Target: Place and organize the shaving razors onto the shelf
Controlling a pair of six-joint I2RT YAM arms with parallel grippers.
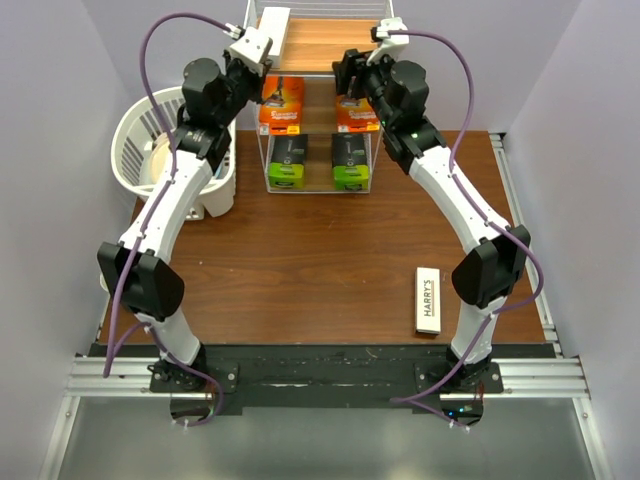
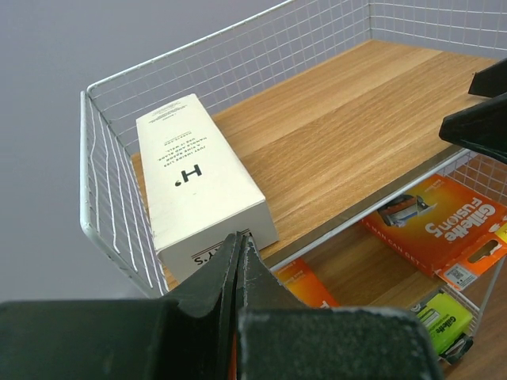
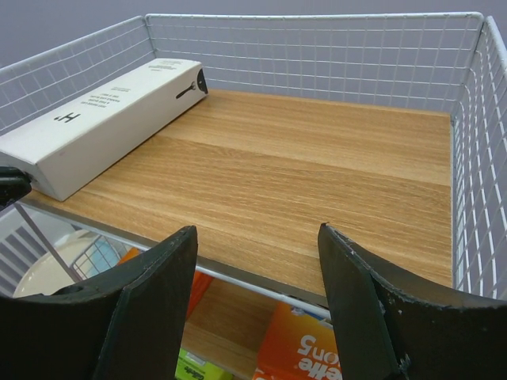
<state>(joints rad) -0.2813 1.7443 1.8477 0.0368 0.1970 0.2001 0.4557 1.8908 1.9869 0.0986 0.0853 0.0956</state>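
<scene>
My left gripper would leave the white box (image 1: 276,34) on the shelf's top board (image 1: 318,44) if I lifted it now, because its shut fingers are in front of the white box's near end.
The shelf (image 1: 325,45) stands at the far middle of the table. One long white razor box (image 1: 272,30) lies on the left of its top board, also seen in the left wrist view (image 2: 198,174) and the right wrist view (image 3: 103,127). Two orange boxes (image 1: 282,103) (image 1: 356,112) lie on the middle tier. Two black-and-lime packs (image 1: 288,162) (image 1: 350,162) lie on the bottom tier. The HARRY'S box (image 1: 428,300) lies on the table at the near right. My left gripper (image 2: 240,237) is shut and empty, just before the white box's near end. My right gripper (image 3: 257,237) is open and empty at the top tier's front edge.
A white slatted basket (image 1: 140,140) stands left of the shelf, close to the left arm. White wire walls (image 3: 317,47) fence the top tier's back and sides. The table's right edge has a metal rail (image 1: 520,200).
</scene>
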